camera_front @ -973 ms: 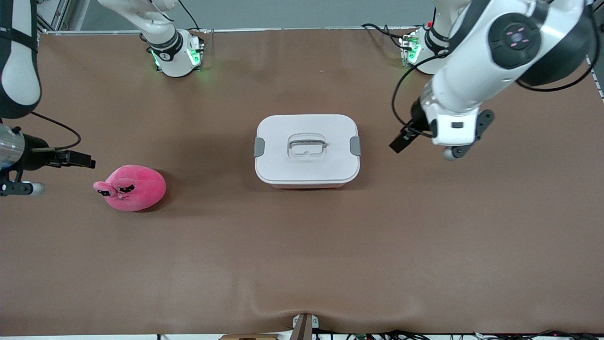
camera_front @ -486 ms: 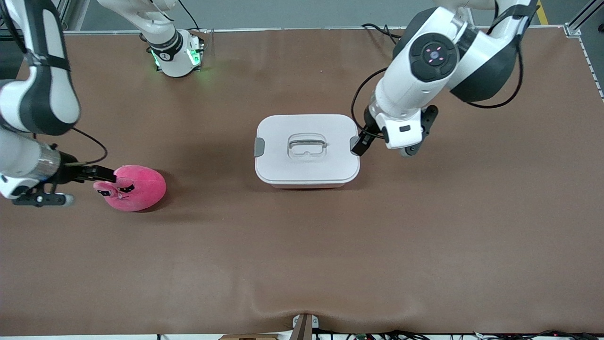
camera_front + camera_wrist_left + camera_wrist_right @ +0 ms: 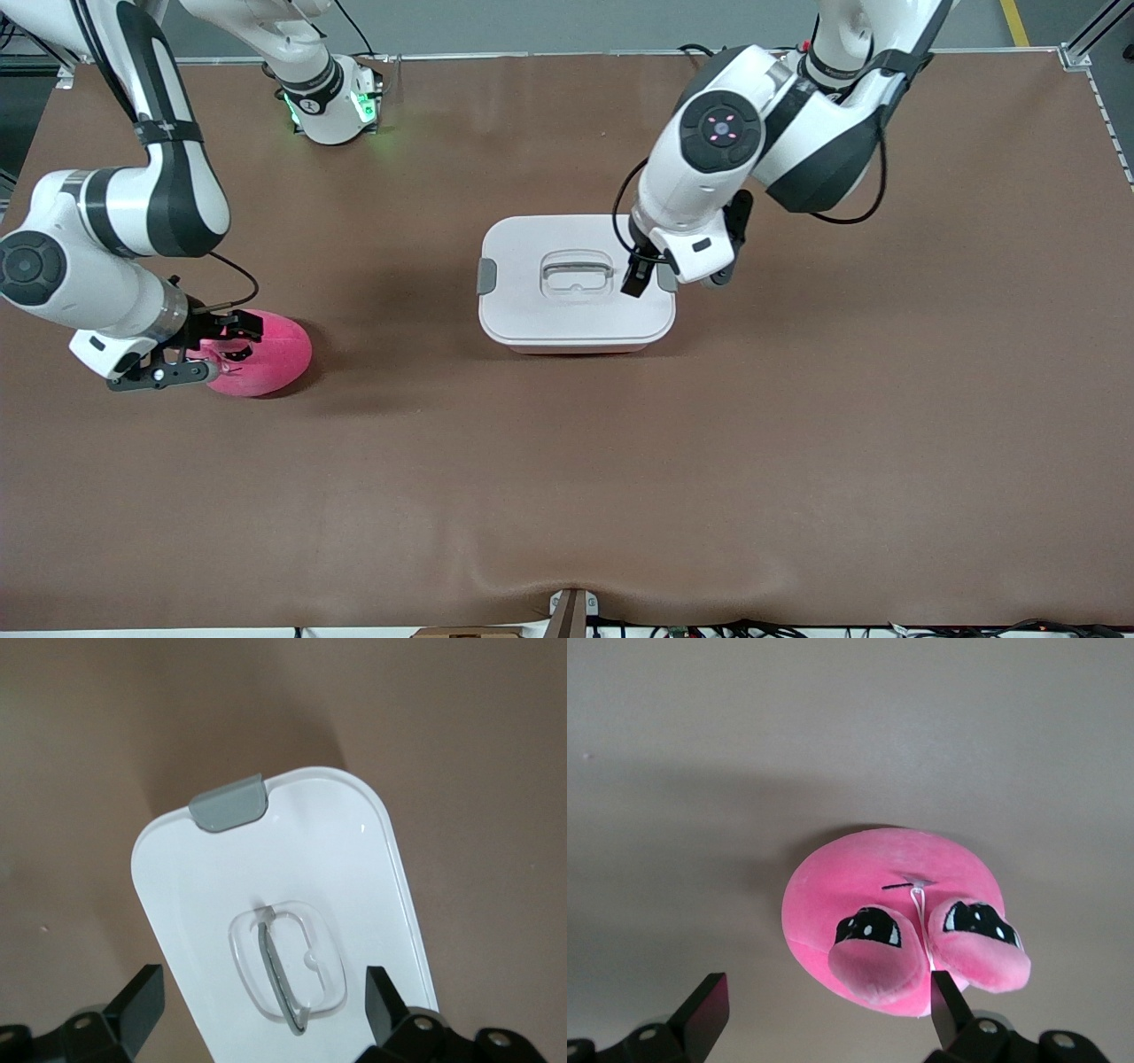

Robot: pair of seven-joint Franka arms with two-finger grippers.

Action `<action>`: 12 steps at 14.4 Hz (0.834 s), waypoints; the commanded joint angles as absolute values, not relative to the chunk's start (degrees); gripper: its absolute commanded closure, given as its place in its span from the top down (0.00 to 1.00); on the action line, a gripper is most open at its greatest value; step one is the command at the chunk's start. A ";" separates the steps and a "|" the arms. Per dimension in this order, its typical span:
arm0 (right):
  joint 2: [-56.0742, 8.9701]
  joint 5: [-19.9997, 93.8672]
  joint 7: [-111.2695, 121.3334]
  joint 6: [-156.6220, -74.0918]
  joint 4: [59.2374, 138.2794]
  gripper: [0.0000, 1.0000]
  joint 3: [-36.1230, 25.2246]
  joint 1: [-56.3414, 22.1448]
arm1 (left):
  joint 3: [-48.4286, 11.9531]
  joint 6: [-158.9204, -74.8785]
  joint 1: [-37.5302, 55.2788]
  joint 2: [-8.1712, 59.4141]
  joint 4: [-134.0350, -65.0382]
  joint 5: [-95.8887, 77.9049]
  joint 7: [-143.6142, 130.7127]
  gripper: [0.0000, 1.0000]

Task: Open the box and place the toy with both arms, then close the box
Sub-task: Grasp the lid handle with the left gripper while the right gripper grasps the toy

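My left gripper grabs the lid by its recessed handle [image 3: 577, 273] next. Then I lift the lid off to open the box for the toy [image 3: 270, 353].
The box [image 3: 576, 328] stands mid-table with its white lid [image 3: 523, 301] on, a recessed handle [image 3: 577, 273] and grey clips [image 3: 486, 276] at both ends. My left gripper [image 3: 636, 273] is open over the lid, between the handle and the clip at the left arm's end. In the left wrist view the lid [image 3: 292, 859], handle [image 3: 288, 970] and one clip [image 3: 229, 803] lie between its spread fingers [image 3: 137, 1005]. The hot-pink toy [image 3: 270, 353] lies toward the right arm's end. My right gripper [image 3: 223, 335] is open over the toy's face; the toy [image 3: 895, 895] shows partly between its fingers [image 3: 704, 1010].
The brown table mat [image 3: 567, 487] spreads wide nearer the front camera. The right arm's base [image 3: 332, 106] with green lights stands at the table's edge farthest from the camera. A small bracket [image 3: 571, 611] sits at the nearest edge.
My left gripper moved from beside the box to over its lid. My right gripper moved in from the table's end to over the toy's face. Box and toy have not moved.
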State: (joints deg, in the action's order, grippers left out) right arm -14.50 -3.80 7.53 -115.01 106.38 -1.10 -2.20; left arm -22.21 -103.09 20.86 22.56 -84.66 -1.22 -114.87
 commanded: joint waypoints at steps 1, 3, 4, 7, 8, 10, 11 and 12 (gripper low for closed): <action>-14.59 -5.10 12.38 -117.06 108.19 1.00 -1.23 -1.50 | -22.06 -106.07 23.54 25.13 -83.67 0.53 -123.19 1.00; -14.59 -5.10 12.48 -118.56 109.94 1.00 -1.23 -1.58 | -21.89 -108.09 25.74 26.88 -83.76 0.79 -128.82 1.00; -14.59 -5.10 12.48 -119.17 110.47 1.00 -1.23 -1.58 | -21.88 -108.80 26.71 27.68 -83.76 2.10 -131.28 1.00; -14.68 -5.10 12.48 -120.23 111.27 1.00 -1.23 -1.58 | -21.97 -110.56 28.12 29.26 -83.67 5.45 -138.23 1.00; -15.03 -5.10 12.57 -120.32 111.27 1.00 -1.23 -1.58 | -22.06 -111.26 28.65 30.14 -83.76 5.45 -140.43 1.00; -15.29 -5.19 12.57 -120.76 111.27 1.00 -1.23 -1.58 | -21.88 -111.62 29.79 31.55 -83.85 5.80 -142.82 1.00; -15.64 -5.19 12.57 -120.76 111.36 1.00 -1.23 -1.50 | -21.88 -111.62 29.88 31.64 -83.93 6.15 -143.26 1.00; -15.91 -5.19 12.57 -120.85 111.36 1.00 -1.23 -1.41 | -21.88 -111.71 29.88 31.73 -84.63 6.15 -143.70 1.00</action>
